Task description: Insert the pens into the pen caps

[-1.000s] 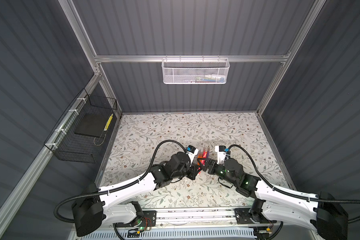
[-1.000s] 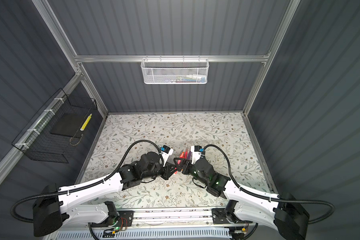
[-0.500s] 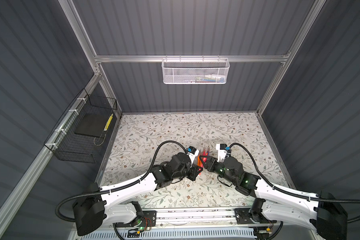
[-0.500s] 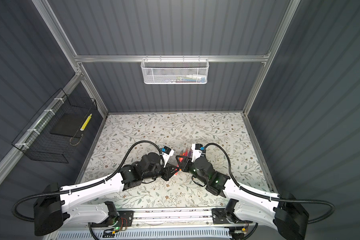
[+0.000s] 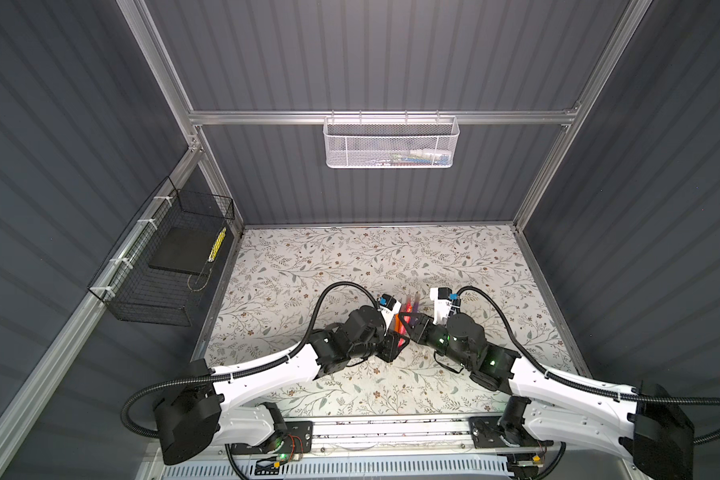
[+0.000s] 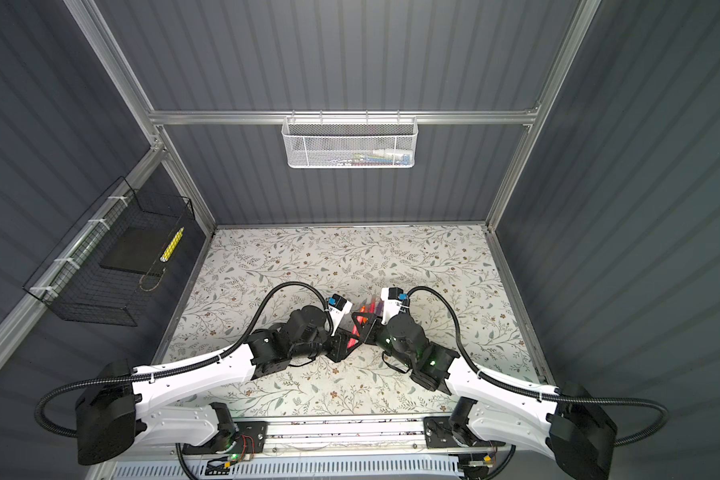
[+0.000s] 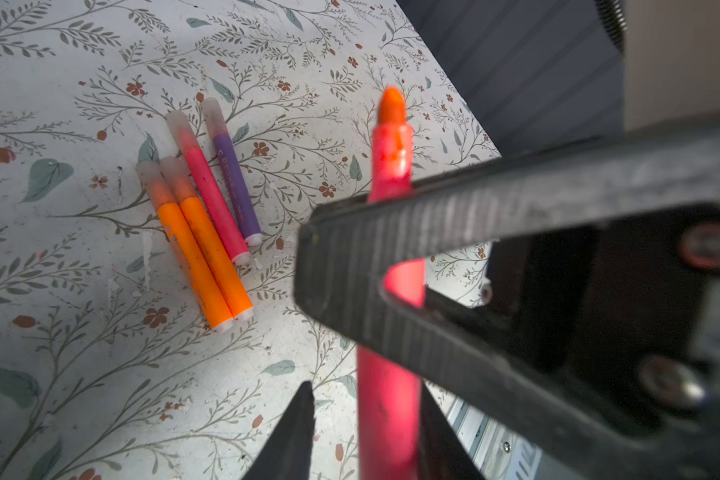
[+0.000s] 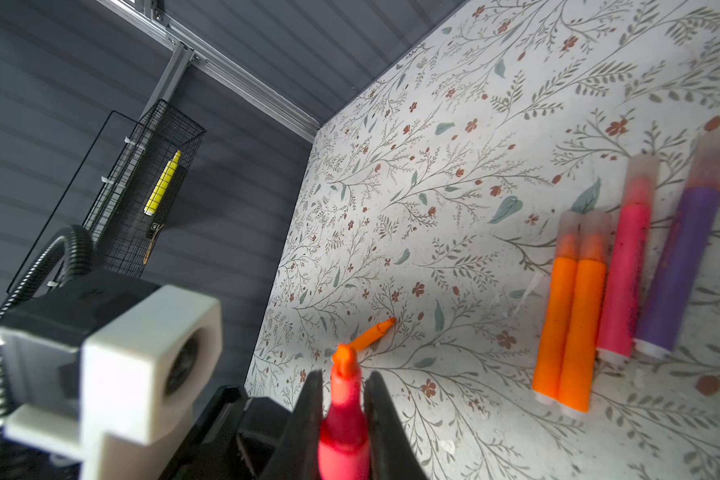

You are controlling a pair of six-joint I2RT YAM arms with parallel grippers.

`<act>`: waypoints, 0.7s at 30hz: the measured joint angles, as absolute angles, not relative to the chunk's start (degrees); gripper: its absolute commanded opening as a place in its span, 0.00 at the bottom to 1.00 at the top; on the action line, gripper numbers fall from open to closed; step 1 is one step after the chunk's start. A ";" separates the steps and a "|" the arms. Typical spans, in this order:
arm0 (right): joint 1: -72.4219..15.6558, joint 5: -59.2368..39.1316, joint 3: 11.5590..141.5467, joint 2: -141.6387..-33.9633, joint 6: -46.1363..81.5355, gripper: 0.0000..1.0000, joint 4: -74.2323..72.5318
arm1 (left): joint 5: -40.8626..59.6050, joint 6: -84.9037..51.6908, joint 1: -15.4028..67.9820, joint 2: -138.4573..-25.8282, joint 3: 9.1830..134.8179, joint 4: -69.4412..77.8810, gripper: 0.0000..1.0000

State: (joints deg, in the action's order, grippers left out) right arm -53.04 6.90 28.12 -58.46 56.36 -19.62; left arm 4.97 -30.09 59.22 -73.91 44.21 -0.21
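The pen's orange tip must stay free to enter a pen cap [image 7: 179, 122]; next, my left gripper should grab the red-pink pen by the lower part of its body [image 7: 388, 416].
A red-pink pen [image 7: 387, 407] with a bare orange tip [image 7: 391, 106] is held in the air between both arms, seen in both top views [image 5: 402, 341] [image 6: 353, 340]. My right gripper [image 8: 345, 376] is shut on it just behind the tip. My left gripper [image 7: 364, 392] is open around its lower barrel, one finger touching it and the other apart. On the table lie two orange pens [image 7: 202, 262], a pink pen [image 7: 215, 199] and a purple pen [image 7: 235, 187], side by side, each wearing a translucent pen cap [image 7: 179, 122]. Another orange pen, partly hidden [image 8: 375, 332], lies beyond the held tip.
A white mesh basket [image 5: 391, 143] hangs on the back wall. A black wire basket [image 5: 171, 266] on the left wall holds a yellow marker [image 8: 163, 183]. The left wrist camera's white housing [image 8: 113, 365] sits close beside my right gripper.
My right gripper has shut on the red-pink pen near its tip. My left gripper, shut on the pen before, has parted its jaws.
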 measured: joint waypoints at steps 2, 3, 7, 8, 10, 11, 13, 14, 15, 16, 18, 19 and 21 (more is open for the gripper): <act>-53.36 6.79 28.12 -58.52 56.47 0.04 -19.73 | 4.58 -30.09 59.22 -74.56 44.23 -0.10 0.39; -53.49 6.79 28.12 -58.63 56.58 0.04 -19.77 | 4.36 -30.11 59.22 -74.87 44.23 0.01 0.39; -54.28 6.57 28.12 -59.27 56.62 0.03 -20.51 | 3.53 -30.11 59.24 -76.16 44.58 0.21 0.38; -54.46 6.52 28.12 -59.44 56.64 0.03 -20.73 | 3.31 -30.13 59.24 -76.38 44.64 0.36 0.37; -54.78 6.42 28.12 -59.83 56.77 0.03 -21.26 | 2.94 -30.11 59.24 -76.49 44.64 0.64 0.30; -54.85 6.42 28.12 -60.03 56.82 0.03 -21.47 | 2.83 -30.24 59.29 -76.47 44.64 0.91 0.27; -54.94 6.42 28.12 -60.47 56.99 0.03 -22.11 | 2.57 -30.24 59.46 -76.47 44.66 1.39 0.19; -54.96 6.44 28.12 -60.62 57.04 0.03 -22.33 | 2.52 -30.35 59.55 -76.47 44.66 1.58 0.16; -55.00 6.44 28.12 -60.73 57.06 0.03 -22.48 | 2.48 -30.46 59.66 -76.47 44.66 1.78 0.12; -55.07 6.50 28.12 -60.86 57.08 0.03 -22.76 | 2.31 -30.41 59.77 -76.47 44.66 2.04 0.10; -55.11 6.68 28.12 -60.93 57.04 0.04 -22.94 | 2.09 -30.46 59.81 -76.47 44.66 2.17 0.06; -55.16 6.79 28.12 -60.93 57.04 0.06 -22.98 | 2.02 -30.44 59.83 -76.42 44.66 2.17 0.03; -55.18 6.87 28.12 -60.93 57.04 0.10 -23.14 | 1.87 -30.44 59.83 -76.31 44.66 2.22 0.00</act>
